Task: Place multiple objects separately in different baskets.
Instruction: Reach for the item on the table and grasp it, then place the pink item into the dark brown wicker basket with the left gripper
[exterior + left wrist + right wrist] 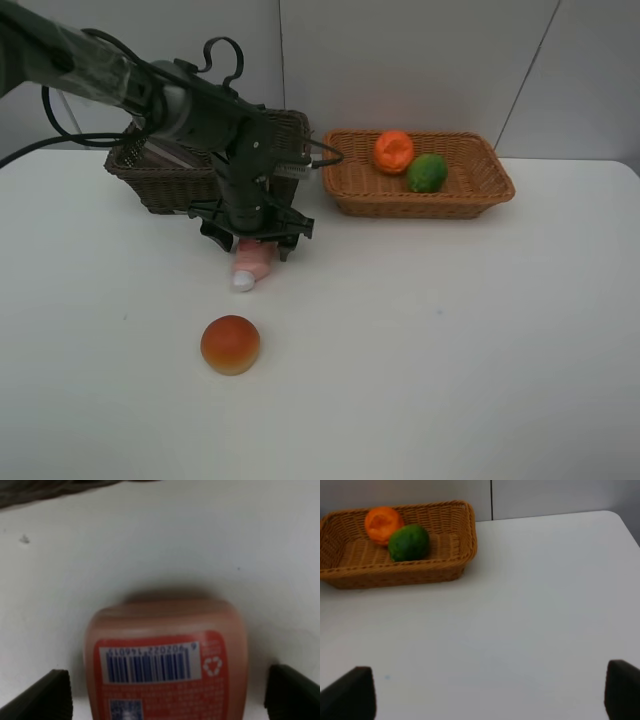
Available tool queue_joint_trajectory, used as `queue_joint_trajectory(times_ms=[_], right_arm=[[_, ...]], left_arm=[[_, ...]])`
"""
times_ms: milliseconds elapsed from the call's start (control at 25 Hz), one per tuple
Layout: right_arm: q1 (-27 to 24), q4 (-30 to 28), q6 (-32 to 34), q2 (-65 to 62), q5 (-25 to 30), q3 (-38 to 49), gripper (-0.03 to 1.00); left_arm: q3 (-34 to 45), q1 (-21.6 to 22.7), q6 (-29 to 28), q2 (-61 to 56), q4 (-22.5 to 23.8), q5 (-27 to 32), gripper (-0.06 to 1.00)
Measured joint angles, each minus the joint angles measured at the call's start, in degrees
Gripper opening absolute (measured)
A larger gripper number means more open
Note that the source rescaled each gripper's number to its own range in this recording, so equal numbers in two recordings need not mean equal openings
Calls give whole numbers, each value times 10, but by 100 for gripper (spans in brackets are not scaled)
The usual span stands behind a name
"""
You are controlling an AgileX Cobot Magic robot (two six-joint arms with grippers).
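Note:
My fingers are low on either side of the pink tube point(250, 264) and would hold it if they closed now, so my left gripper should close.
The pink tube point(250, 264) with a white cap lies on the white table just in front of the dark brown basket point(165, 190). My left gripper point(255, 238) is low over the tube and open. In the left wrist view its fingertips point(42, 695) stand on either side of the tube point(165, 655) with gaps. The peach-like fruit point(230, 344) sits nearer the front. The orange point(393, 150) and the green fruit point(427, 173) lie in the light tan basket point(480, 195). My right gripper point(485, 700) is open and empty. The cup and the bottle are hidden.
The left arm and its cables cover much of the dark basket; something pale point(168, 152) shows inside it, and I cannot tell what. The tan basket point(455, 565) also shows in the right wrist view, with bare table beside it.

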Motion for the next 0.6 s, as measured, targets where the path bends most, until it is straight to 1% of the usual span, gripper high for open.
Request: queue_joint_trajectory(times_ms=[80,120,160,240,280,600], right_arm=[[0,0,0,0,0,0,98],[0,0,0,0,0,0,98],[0,0,0,0,0,0,98],[0,0,0,0,0,0,98],[0,0,0,0,0,0,98],[0,0,0,0,0,0,98]], left_arm=[[0,0,0,1,-1,0,98],[-1,0,0,1,-2,-1,94],[-2,0,0,2,-3,-1,87],[-2,0,0,3,-4,-3,68],[-2,0,0,3,-3,-3,64],[-2,0,0,3,-3,-2,65]])
